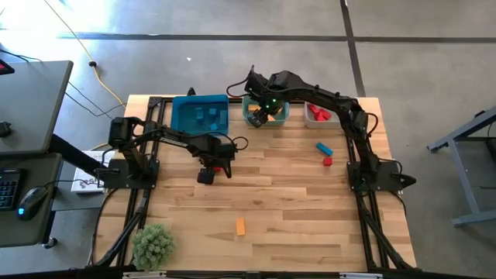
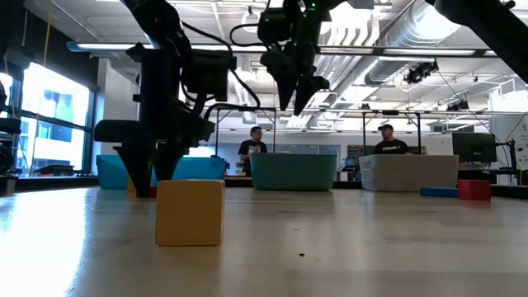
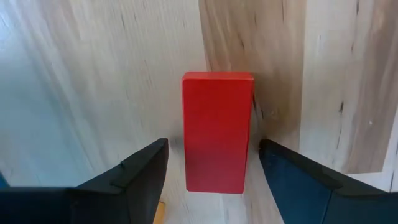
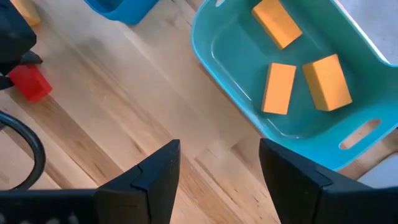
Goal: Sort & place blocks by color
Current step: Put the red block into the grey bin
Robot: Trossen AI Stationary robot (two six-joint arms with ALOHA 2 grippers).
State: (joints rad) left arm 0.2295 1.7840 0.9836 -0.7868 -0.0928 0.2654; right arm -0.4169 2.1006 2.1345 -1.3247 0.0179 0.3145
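Observation:
My left gripper's fingers are on either side of the red bar [image 3: 216, 134], low over the table, so it is time to close and catch the bar.
A red bar block [image 3: 217, 124] lies flat on the wooden table, with my left gripper [image 3: 213, 150] open above it, one finger on each side and a small gap to each. My right gripper [image 4: 217, 149] hangs open, holding nothing, above the table beside the teal bin [image 4: 224, 87], which holds three orange blocks [image 4: 278, 88]. In the high view the left gripper [image 1: 216, 167] is near the table's middle and the right gripper [image 1: 260, 116] is at the teal bin [image 1: 265, 112]. Loose on the table are two orange blocks [image 1: 240, 225], a blue block [image 1: 324, 147] and a red block [image 1: 327, 161].
Three bins stand along the far edge: a blue bin [image 1: 200, 115] holding blue blocks, the teal bin, and a white bin [image 1: 318, 116] holding red blocks. A green plant [image 1: 153, 244] sits at the near left corner. Two people stand in the room beyond the table [image 2: 256, 148].

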